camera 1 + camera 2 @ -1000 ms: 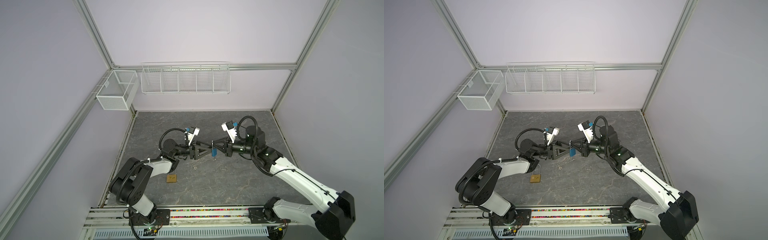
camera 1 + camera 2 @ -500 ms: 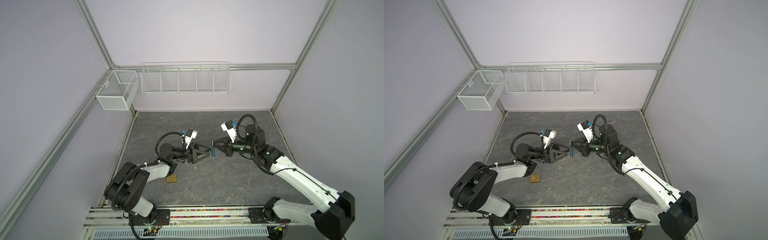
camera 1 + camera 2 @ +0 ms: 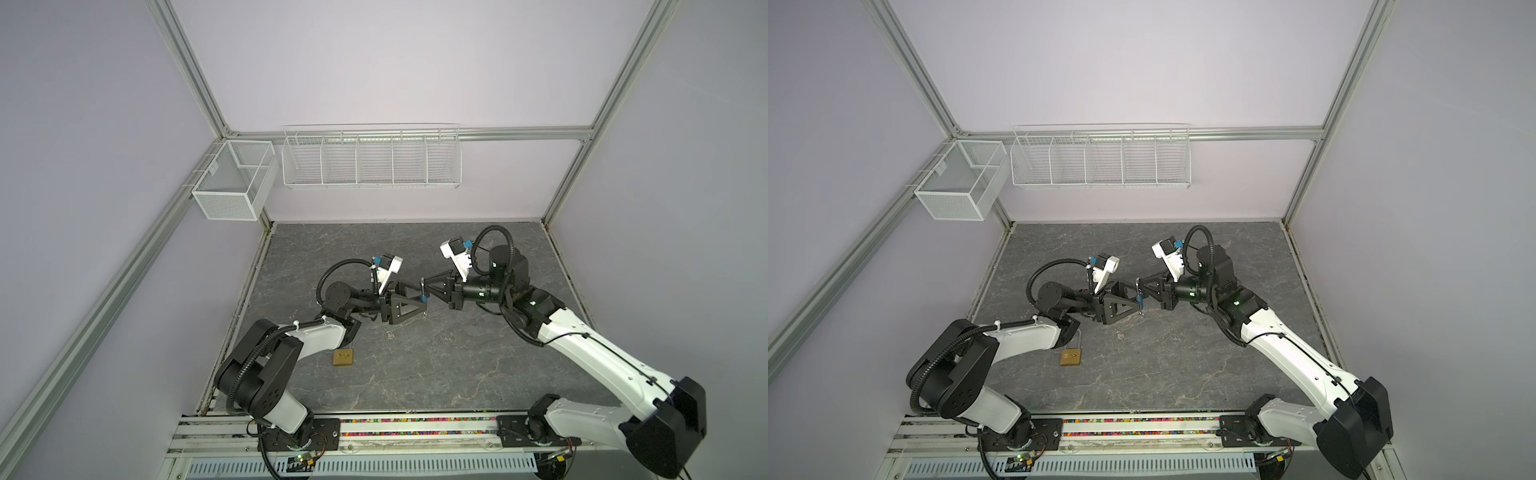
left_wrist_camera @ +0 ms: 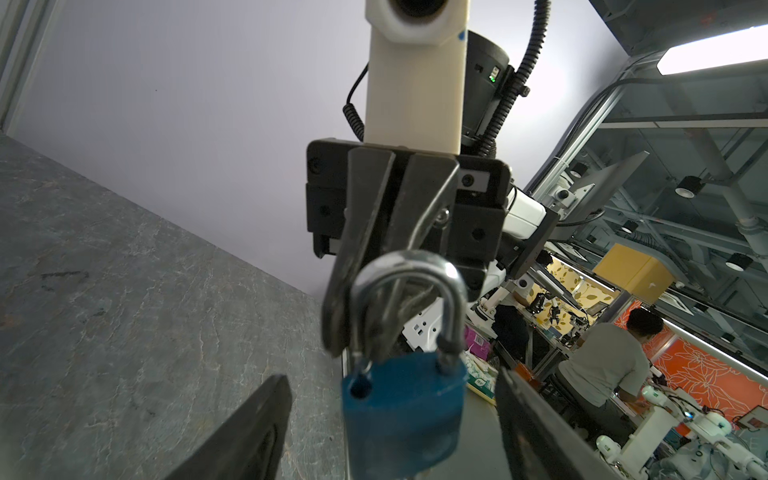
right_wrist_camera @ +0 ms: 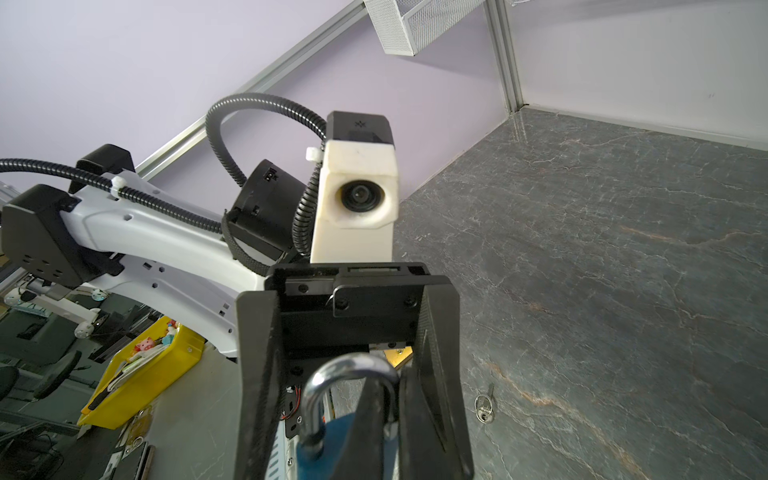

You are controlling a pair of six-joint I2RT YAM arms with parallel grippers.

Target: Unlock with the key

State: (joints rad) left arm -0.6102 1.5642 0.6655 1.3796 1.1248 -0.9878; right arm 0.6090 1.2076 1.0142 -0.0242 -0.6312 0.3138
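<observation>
My left gripper grabs the padlock's blue body (image 3: 424,298) next, leaving the silver shackle (image 3: 422,284) free to turn open for unlocking.
A blue padlock (image 4: 403,407) hangs in mid-air between the two arms. My right gripper (image 5: 392,399) is shut on its silver shackle (image 5: 328,382). My left gripper (image 4: 390,374) is open, with its fingers either side of the blue body and apart from it. One shackle leg seems to stand just out of its hole. Both top views show the lock (image 3: 423,296) (image 3: 1139,298) between the left gripper (image 3: 422,298) and the right gripper (image 3: 424,286). A small key (image 5: 484,409) on a ring lies on the table (image 3: 389,334) (image 3: 1120,333), below the grippers.
A brass padlock (image 3: 343,357) (image 3: 1071,357) lies on the grey table beside the left arm's forearm. Two white wire baskets (image 3: 371,156) (image 3: 232,187) hang on the back wall and in the left corner. Aluminium frame posts border the table.
My left gripper's jaws have opened wider around the blue padlock's body, and the left arm has shifted slightly. The right gripper has moved slightly left and up, shut on the shackle.
</observation>
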